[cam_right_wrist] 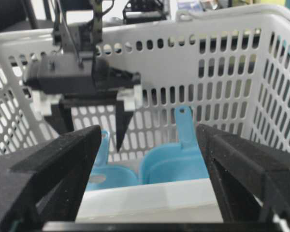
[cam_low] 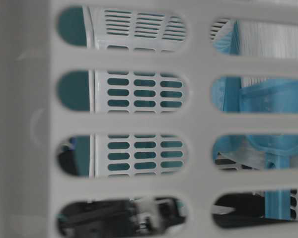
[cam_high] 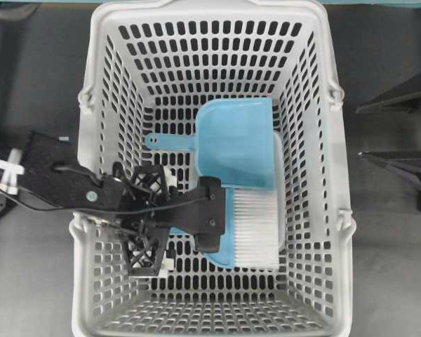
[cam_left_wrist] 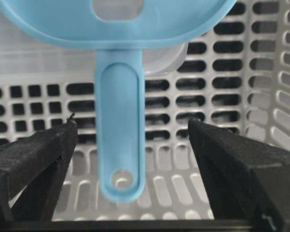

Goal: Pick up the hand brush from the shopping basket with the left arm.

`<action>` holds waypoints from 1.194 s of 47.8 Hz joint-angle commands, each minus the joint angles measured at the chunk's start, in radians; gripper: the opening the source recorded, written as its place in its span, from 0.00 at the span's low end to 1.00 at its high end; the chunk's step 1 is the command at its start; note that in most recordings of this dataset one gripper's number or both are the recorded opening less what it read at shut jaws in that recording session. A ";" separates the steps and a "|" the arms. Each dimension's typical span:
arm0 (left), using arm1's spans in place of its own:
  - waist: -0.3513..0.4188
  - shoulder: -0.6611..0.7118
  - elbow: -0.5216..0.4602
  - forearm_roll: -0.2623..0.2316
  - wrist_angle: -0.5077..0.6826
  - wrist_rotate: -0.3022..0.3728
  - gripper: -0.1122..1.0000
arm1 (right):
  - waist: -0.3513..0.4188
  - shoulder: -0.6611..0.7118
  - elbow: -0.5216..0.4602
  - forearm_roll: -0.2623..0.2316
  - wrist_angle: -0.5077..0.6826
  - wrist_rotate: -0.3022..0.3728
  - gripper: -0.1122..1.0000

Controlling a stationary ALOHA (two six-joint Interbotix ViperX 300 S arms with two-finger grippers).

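My left gripper's fingers are still above the hand brush's light-blue handle between them, so closing now would miss it. The fingers go lower first.
The hand brush (cam_high: 252, 225) lies on the floor of the grey shopping basket (cam_high: 105, 84), white bristles to the right. Its handle is hidden under my left gripper (cam_high: 212, 214) in the overhead view. In the left wrist view the light-blue handle (cam_left_wrist: 121, 145) with its end hole lies between the open jaws of the left gripper (cam_left_wrist: 133, 123), nearer the left finger and touching neither. The right wrist view shows the left gripper (cam_right_wrist: 89, 128) fingers-down over the brush (cam_right_wrist: 106, 176). My right gripper (cam_high: 359, 132) is open and empty outside the basket's right wall.
The light-blue dustpan (cam_high: 235, 144) lies flat just behind the brush, its thin handle (cam_high: 170, 139) pointing left; it also shows in the right wrist view (cam_right_wrist: 176, 164). The basket walls (cam_right_wrist: 222, 63) stand high around both. Seen from table level, the slotted wall (cam_low: 139, 59) blocks most of the scene.
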 commanded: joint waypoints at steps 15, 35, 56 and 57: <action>0.003 0.063 0.052 0.002 -0.126 -0.002 0.92 | -0.002 0.005 0.006 0.005 -0.011 0.003 0.79; -0.002 0.074 0.017 0.002 -0.127 -0.011 0.90 | -0.003 0.006 0.023 0.005 -0.031 0.003 0.77; -0.015 0.067 -0.011 0.002 -0.120 -0.018 0.32 | -0.002 0.005 0.032 0.006 -0.040 0.018 0.77; -0.015 0.067 -0.011 0.002 -0.120 -0.018 0.32 | -0.003 0.005 0.034 0.006 -0.040 0.021 0.77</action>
